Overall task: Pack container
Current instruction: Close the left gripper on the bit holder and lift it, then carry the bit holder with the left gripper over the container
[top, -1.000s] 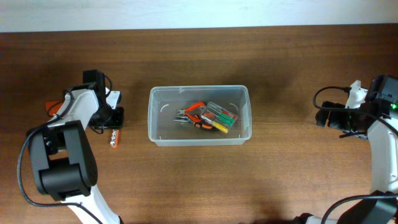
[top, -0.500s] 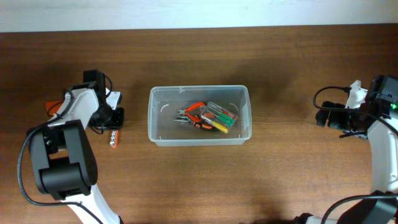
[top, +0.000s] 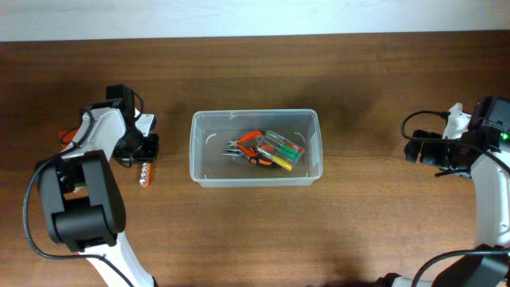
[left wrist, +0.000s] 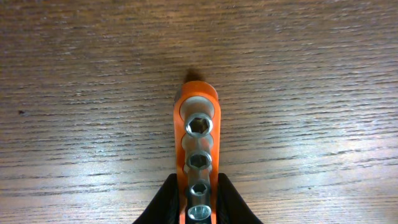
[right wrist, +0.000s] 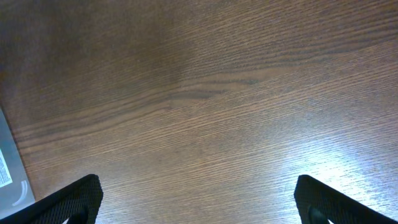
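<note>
My left gripper would bring the socket bar (top: 144,175) up off the wood if I lifted it now, because its black fingers are closed on both orange sides of the bar.
The clear plastic container (top: 199,159) sits mid-table, holding orange-handled pliers (top: 249,147) and a packet of screwdrivers (top: 284,150). Left of it lies an orange socket rail (top: 144,175) carrying several silver sockets. In the left wrist view my left gripper (left wrist: 199,202) is shut on the near end of this socket rail (left wrist: 199,124), its black fingers (left wrist: 166,202) pressed against both orange sides. My right gripper (right wrist: 198,202) hangs open over bare wood far to the right, with nothing between its fingers (right wrist: 81,199). A corner of the container (right wrist: 9,177) shows at the left edge of that view.
A small orange object (top: 68,137) peeks out beside the left arm. The right arm (top: 446,147) stays near the table's right edge, with a black cable looped by it. A pale wall strip (top: 255,16) runs along the table's back edge.
My left gripper's jaws have closed onto the socket rail, and the left arm has shifted slightly. The right arm has not moved.
</note>
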Tool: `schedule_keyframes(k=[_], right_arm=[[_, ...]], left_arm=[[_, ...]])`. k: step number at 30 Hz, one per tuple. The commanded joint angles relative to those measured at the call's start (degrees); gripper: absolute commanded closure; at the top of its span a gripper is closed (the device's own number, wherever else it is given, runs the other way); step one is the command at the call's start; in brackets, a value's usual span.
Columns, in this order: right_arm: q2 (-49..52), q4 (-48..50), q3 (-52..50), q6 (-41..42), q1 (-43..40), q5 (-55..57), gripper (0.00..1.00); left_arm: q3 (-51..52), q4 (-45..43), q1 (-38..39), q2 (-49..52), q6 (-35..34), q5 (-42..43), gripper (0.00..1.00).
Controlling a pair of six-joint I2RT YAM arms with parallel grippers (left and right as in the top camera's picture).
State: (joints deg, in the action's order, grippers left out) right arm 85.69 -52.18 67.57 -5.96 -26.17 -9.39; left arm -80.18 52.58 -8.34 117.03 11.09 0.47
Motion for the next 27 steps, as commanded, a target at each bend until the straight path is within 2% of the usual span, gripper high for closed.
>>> schedule_keyframes(k=[1,2,13,23,27], right_arm=[[0.0,0.2,-0.1,0.5,-0.2,-0.5,0.01],[0.0,0.2,-0.1,0.4,-0.2,-0.5,0.01],[0.0,0.2,-0.1,0.5,-0.2,-0.5,0.01],[0.0,0.2,-0.1,0.5,-0.2,-0.5,0.01],[0.0,0.2,-0.1,0.5,-0.2,-0.5,0.01]], left_arm=[[-1.6,0.4,-0.1,0.7,0.1,0.9,0.93],[-1.6,0.4,-0.1,0.7,0.1,0.9,0.98],[-5.1,3.7,-0.1,0.7,0.1,0.8,0.98],[-22.9,10.8,0.1,0.7,0.1,0.9,0.98],[-30.4,13.6,1.1,0.7,0.1,4.8,0.98]])
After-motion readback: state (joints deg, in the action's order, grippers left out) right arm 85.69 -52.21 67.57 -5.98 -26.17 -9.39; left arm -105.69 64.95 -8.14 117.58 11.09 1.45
